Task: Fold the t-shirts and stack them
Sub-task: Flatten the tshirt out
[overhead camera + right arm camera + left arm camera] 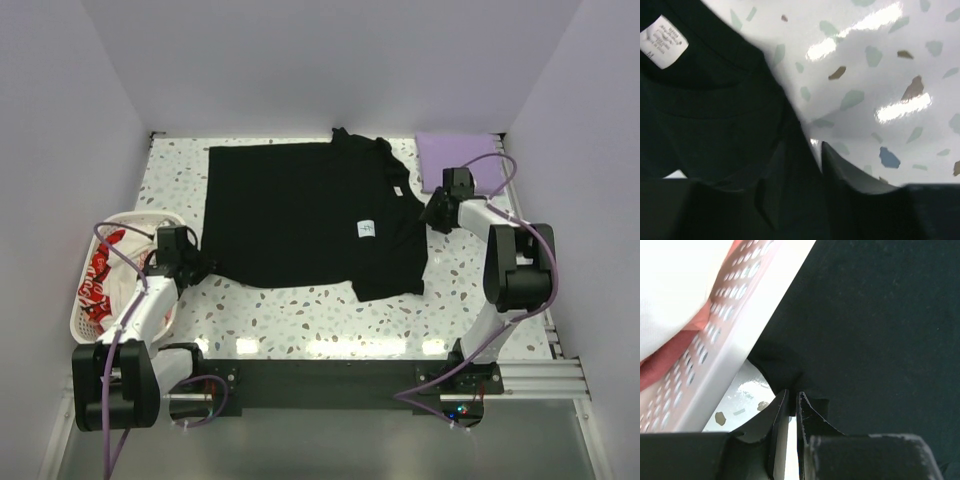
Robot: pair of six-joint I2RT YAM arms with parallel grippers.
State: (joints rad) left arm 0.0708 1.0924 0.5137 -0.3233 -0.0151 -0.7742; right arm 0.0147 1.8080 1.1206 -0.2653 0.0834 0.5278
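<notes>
Next, the right gripper grabs the t-shirt's near sleeve, opposite the left gripper, to fold the shirt's near side over.
The black t-shirt [300, 210] lies spread flat across the middle of the table. My left gripper [196, 263] is shut on its near-left corner, right beside the basket; in the left wrist view the jaws [792, 399] pinch a fold of black cloth [880, 315]. My right gripper [433, 212] is at the shirt's right edge, near the collar; in the right wrist view the jaws [802, 165] are open over black cloth [705, 110]. The lavender t-shirt [455, 158] lies folded at the back right. The white t-shirt with red lettering [100, 280] is bunched in the basket and also shows in the left wrist view [670, 290].
The white slotted basket [75, 320] stands at the table's left edge, its wall [740, 340] close to my left fingers. A white neck label [662, 42] shows inside the black collar. White walls enclose the speckled table [320, 310] on three sides.
</notes>
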